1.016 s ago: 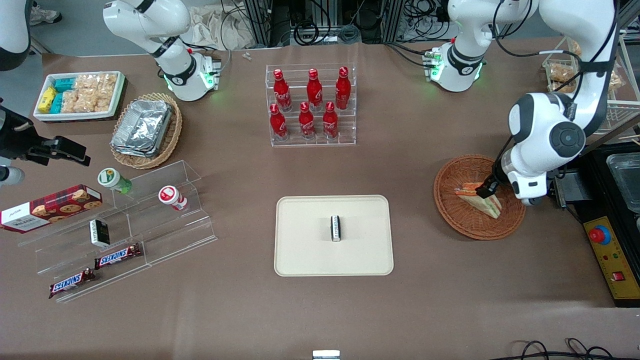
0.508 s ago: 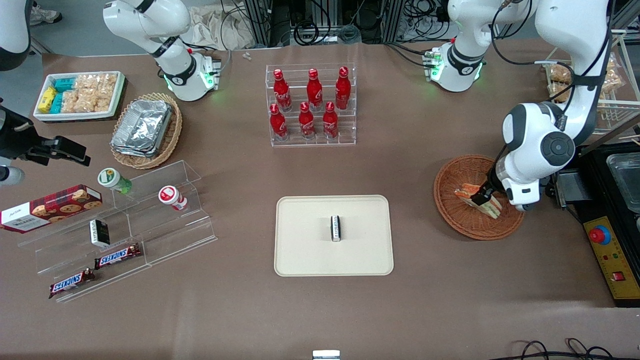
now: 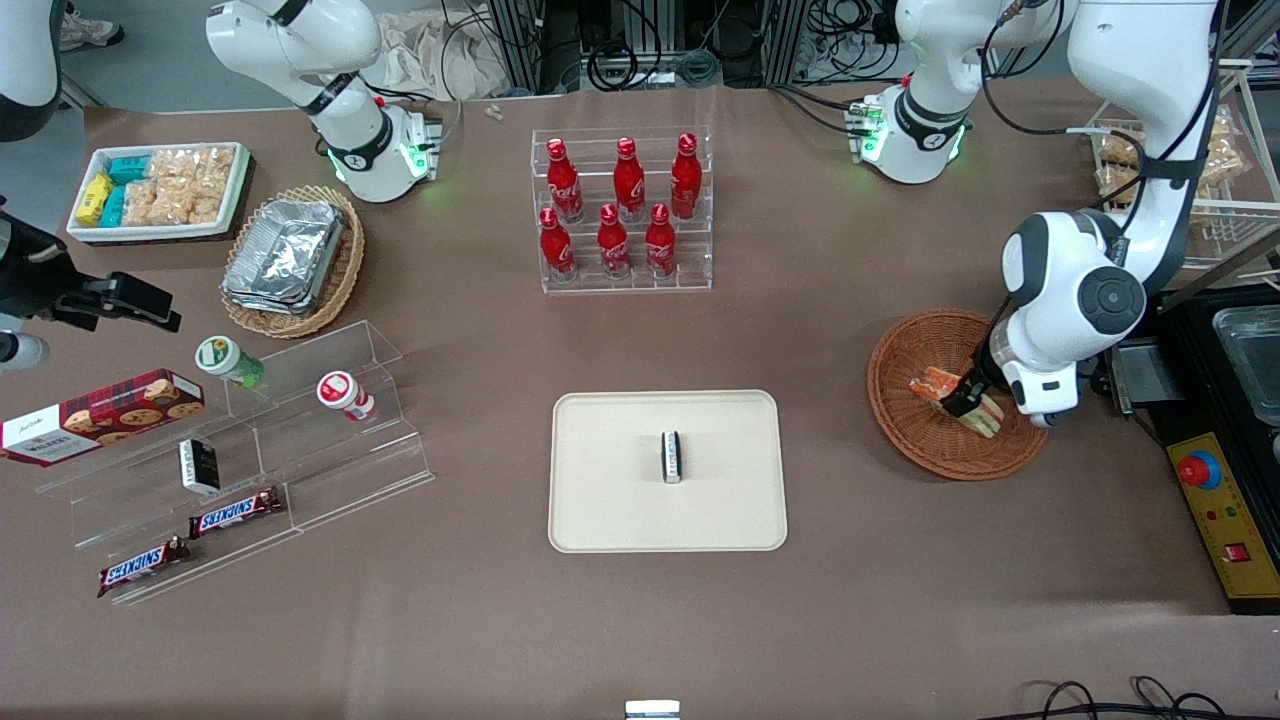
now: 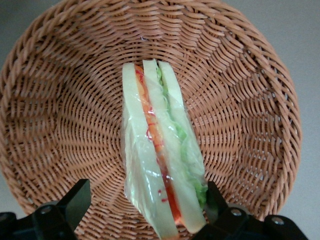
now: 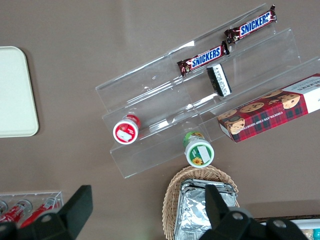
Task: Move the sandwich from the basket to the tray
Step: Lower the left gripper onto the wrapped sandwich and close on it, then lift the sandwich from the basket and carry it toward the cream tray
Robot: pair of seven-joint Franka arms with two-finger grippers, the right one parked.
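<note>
Next, my gripper grabs the sandwich by its thick end [image 4: 175, 212], to place the sandwich [image 4: 160, 145] from the basket onto the cream tray.
The sandwich [image 3: 935, 384], a pale wedge with orange-red and green layers in clear wrap, lies in the reddish-brown woven basket [image 3: 900, 420] toward the working arm's end of the table. My gripper [image 3: 966, 398] is low in the basket, open, with its jaws astride the sandwich's thick end. In the left wrist view the sandwich [image 4: 160, 145] lies between the two fingers; one finger [image 4: 215, 197] is against its green-filling side and the other [image 4: 76, 200] stands apart from it over the basket's weave [image 4: 65, 100]. The cream tray [image 3: 610, 500] lies mid-table.
A small dark and white packet [image 3: 672, 457] stands on the tray. A clear rack of red bottles [image 3: 622, 215] stands farther from the front camera than the tray. A black control box [image 3: 1225, 500] lies beside the basket at the table's end. Acrylic steps with snacks [image 3: 250, 450] lie toward the parked arm's end.
The working arm's wrist has shifted slightly toward the tray and the gripper has settled lower around the sandwich. The sandwich stays in the basket.
</note>
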